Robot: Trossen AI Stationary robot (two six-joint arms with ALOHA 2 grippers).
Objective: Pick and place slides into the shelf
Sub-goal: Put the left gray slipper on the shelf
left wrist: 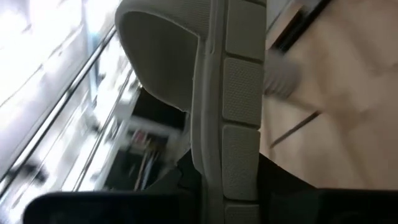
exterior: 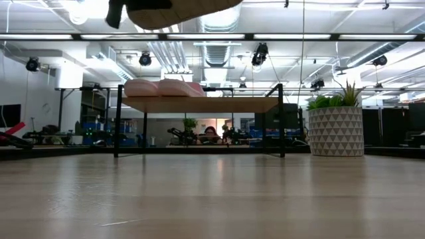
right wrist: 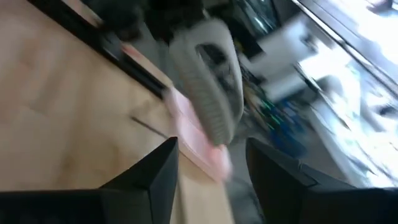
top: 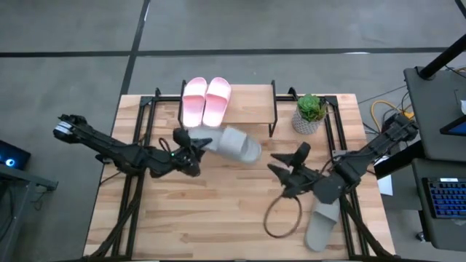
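I need to set the grey slide on the shelf beside the pink pair. My right gripper will grab its toe end to do that.
A light pink pair of slides lies on the left part of the shelf's plank; it also shows in the low view. My left gripper is shut on one grey slide, in front of the shelf, high above the table. The other grey slide lies on the table at the near right, partly under my right arm. My right gripper is open and empty, above the table right of centre. My left gripper holds the grey slide by the end far from its strap, pinched between the two fingers, one on the ribbed sole side and one on the footbed side. The fingers come level from the table's left, along the slide. The slide is lifted clear and held roughly level, sole down.
A potted plant stands right of the shelf at the table's far right. A loop of dark cable hangs from the right arm, above the table. Black frame rails run along both sides of the table.
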